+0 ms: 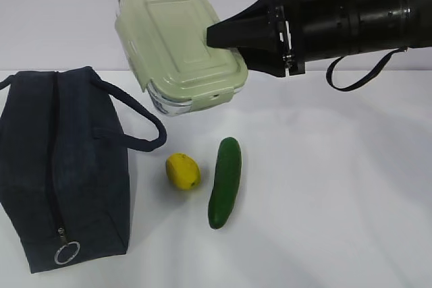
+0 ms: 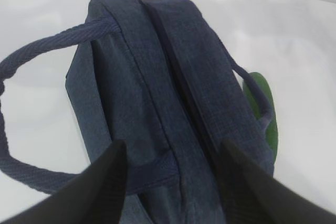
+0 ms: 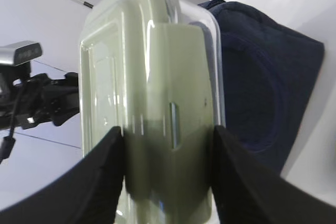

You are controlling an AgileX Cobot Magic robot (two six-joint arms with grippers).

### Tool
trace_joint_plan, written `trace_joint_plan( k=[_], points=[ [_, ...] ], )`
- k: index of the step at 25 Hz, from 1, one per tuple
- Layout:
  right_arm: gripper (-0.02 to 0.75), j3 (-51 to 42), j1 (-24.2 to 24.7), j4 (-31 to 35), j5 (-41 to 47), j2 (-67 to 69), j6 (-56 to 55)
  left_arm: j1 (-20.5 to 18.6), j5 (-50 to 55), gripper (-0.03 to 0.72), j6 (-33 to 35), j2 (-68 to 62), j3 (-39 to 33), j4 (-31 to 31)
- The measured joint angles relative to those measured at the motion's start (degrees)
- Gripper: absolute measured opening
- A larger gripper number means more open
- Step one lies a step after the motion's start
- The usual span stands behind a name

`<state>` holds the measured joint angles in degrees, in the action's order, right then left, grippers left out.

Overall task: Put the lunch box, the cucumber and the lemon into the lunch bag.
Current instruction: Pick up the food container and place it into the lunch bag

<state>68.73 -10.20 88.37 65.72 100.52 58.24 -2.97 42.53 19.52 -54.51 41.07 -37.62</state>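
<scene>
The lunch bag's cloth (image 2: 123, 103) slopes away loosely. My left gripper next needs to hold the lunch bag by its upper edge, which stands up beside the dark slit.
The lunch box (image 1: 179, 48), clear with a pale green lid, hangs tilted in the air above the table's back. My right gripper (image 1: 219, 42) is shut on its right edge, and in the right wrist view both black fingers (image 3: 105, 182) press the lunch box (image 3: 152, 87). The navy lunch bag (image 1: 61, 166) lies at the left with its zipper open and the silver ring pull (image 1: 67, 252) at the near end. The lemon (image 1: 183, 170) and the cucumber (image 1: 225, 181) lie side by side on the table. My left gripper (image 2: 170, 150) hovers open above the lunch bag (image 2: 152, 77), out of the exterior view.
The white table (image 1: 324, 193) stretches to the right of the cucumber. The bag's loop handle (image 1: 135, 116) lies towards the lemon. In the left wrist view the cucumber (image 2: 265, 108) peeks out beyond the bag. The right wrist view shows the bag (image 3: 262, 93) behind the box.
</scene>
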Motion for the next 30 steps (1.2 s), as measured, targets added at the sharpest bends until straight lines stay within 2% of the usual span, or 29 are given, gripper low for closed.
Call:
trace_joint_plan(
  k=[9, 16, 18, 22, 24, 30],
  points=[
    [0.359, 0.0, -5.5, 2.1, -3.8, 0.0, -0.2, 0.0, 0.6, 0.4, 3.8, -8.9, 0.3, -4.8],
    [0.359, 0.0, -8.2, 4.7, -7.6, 0.0, 0.1, 0.0, 0.6, 0.391, 11.4, -15.3, 0.4, -12.6],
    [0.359, 0.0, -8.7, 5.1, -8.3, 0.0, 0.1, 0.0, 0.6, 0.343, 12.5, -17.4, 0.4, -13.4],
    [0.359, 0.0, -9.5, 6.5, -10.4, 0.1, 0.2, 0.0, 1.3, 0.111, 15.1, -19.2, 0.4, -14.4],
    [0.359, 0.0, -10.0, 7.1, -11.3, 0.2, 0.2, 0.0, 2.5, 0.036, 16.9, -19.3, 0.4, -15.1],
    [0.358, 1.4, -13.4, 9.2, -12.2, 2.9, 0.3, 0.0, 5.8, 0.013, 18.3, -19.3, 0.4, -15.5]
  ],
)
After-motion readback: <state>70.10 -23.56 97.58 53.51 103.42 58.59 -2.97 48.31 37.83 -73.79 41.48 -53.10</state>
